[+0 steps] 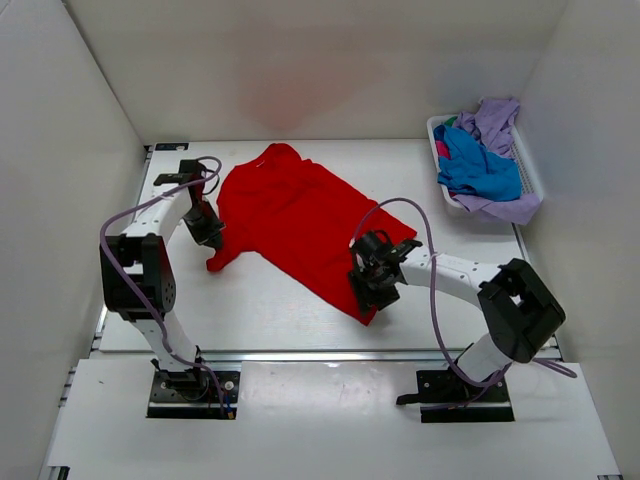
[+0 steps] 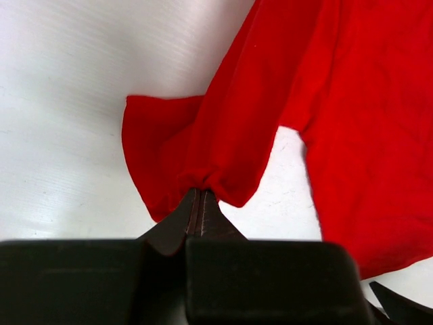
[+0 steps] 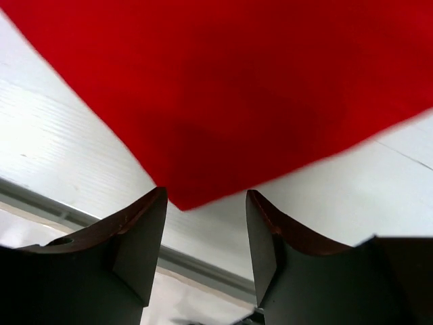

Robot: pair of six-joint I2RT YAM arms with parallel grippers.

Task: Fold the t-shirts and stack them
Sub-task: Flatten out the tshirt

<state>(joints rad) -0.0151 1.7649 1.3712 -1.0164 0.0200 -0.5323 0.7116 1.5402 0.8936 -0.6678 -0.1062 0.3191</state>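
The red t-shirt point(image 1: 300, 220) needs to be spread flat for folding, so the right gripper should next grab it by its near corner point(image 1: 367, 319), opposite the left gripper's hold.
A bright red t-shirt point(image 1: 300, 220) lies spread across the middle of the table, running from back left to front right. My left gripper point(image 1: 207, 232) is shut on a bunched fold near its left sleeve point(image 2: 216, 149); the cloth gathers right at the closed tips point(image 2: 200, 192). My right gripper point(image 1: 372, 288) stands open above the shirt's near corner point(image 3: 186, 196), which lies flat on the table between and just beyond the two fingers point(image 3: 145, 223), held by neither. Blue point(image 1: 478, 165) and lavender point(image 1: 500, 122) t-shirts are heaped in a basket.
The white slatted basket point(image 1: 437, 150) stands at the back right against the wall. White walls enclose the table on three sides. A metal rail point(image 3: 203, 267) runs along the table's front edge below the right gripper.
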